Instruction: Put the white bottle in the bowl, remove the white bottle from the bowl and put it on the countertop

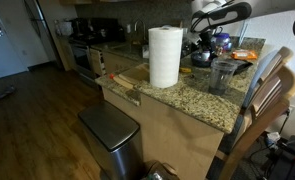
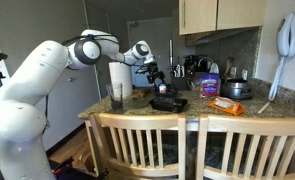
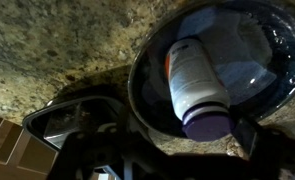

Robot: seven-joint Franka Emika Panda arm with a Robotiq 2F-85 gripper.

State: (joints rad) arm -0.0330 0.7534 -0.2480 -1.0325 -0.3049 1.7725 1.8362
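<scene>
The fingers reach down to the purple cap's depth on either side, by the bowl's rim, so my gripper closes on the white bottle next.
The white bottle, with a purple cap and an orange-edged label, lies on its side in the dark bowl, cap towards the camera. My gripper is open just above the bowl, its dark fingers spread to either side of the cap without touching it. In an exterior view the gripper hangs over the bowl on the speckled granite countertop. The bottle is small in both exterior views. The countertop also shows in the wrist view.
A big paper towel roll and a clear grey tumbler stand near the counter edge. An orange packet and a purple container lie beyond the bowl. Wooden chair backs stand in front; a steel bin is below.
</scene>
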